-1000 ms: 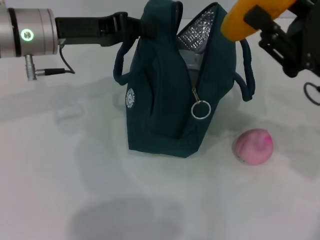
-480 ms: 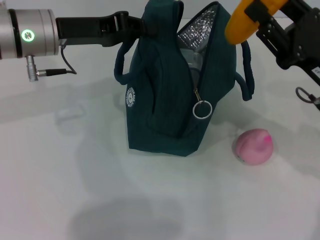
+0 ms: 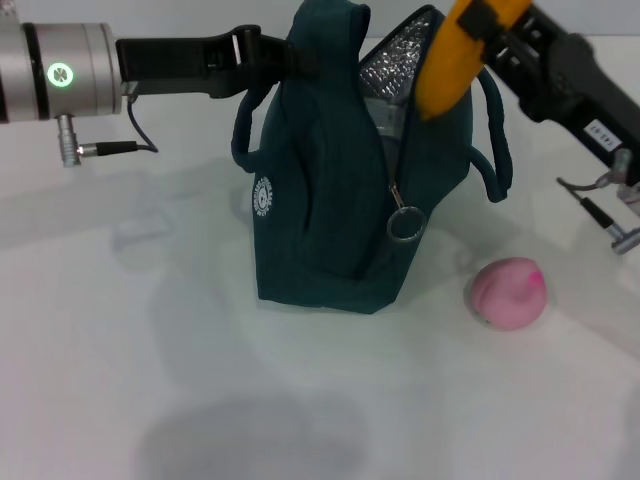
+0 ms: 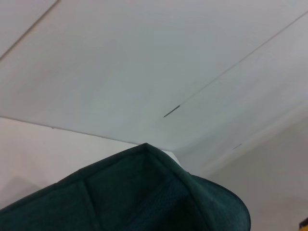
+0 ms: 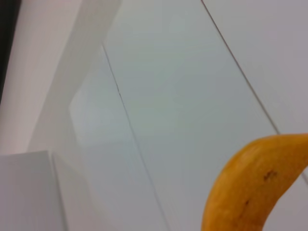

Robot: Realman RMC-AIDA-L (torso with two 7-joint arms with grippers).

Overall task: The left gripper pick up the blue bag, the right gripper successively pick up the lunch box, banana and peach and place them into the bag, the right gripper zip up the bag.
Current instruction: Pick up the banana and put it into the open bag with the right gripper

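Observation:
The banana point(image 3: 450, 55) is above the bag's opening point(image 3: 388, 118) and would miss if I opened now. My right gripper needs to first lower the banana in.
The blue bag point(image 3: 330, 200) stands upright in the middle of the table, its top open and the silver lining point(image 3: 395, 65) showing. My left gripper point(image 3: 290, 55) is shut on the bag's top edge and holds it up; the bag's fabric also shows in the left wrist view point(image 4: 144, 192). My right gripper point(image 3: 495, 22) is shut on the yellow banana point(image 3: 450, 55) and holds it tip-down at the bag's opening; the banana also shows in the right wrist view point(image 5: 255, 187). The pink peach point(image 3: 508, 292) lies on the table to the right of the bag. The lunch box is hidden.
The bag's zipper pull ring point(image 3: 404, 225) hangs on the front of the bag. A bag handle point(image 3: 490, 150) sticks out on the right side. The white table point(image 3: 150, 380) stretches in front.
My right gripper has moved left and tilted the banana down, so its tip is now just over the right edge of the bag's opening. The left arm, the bag and the peach have stayed in place.

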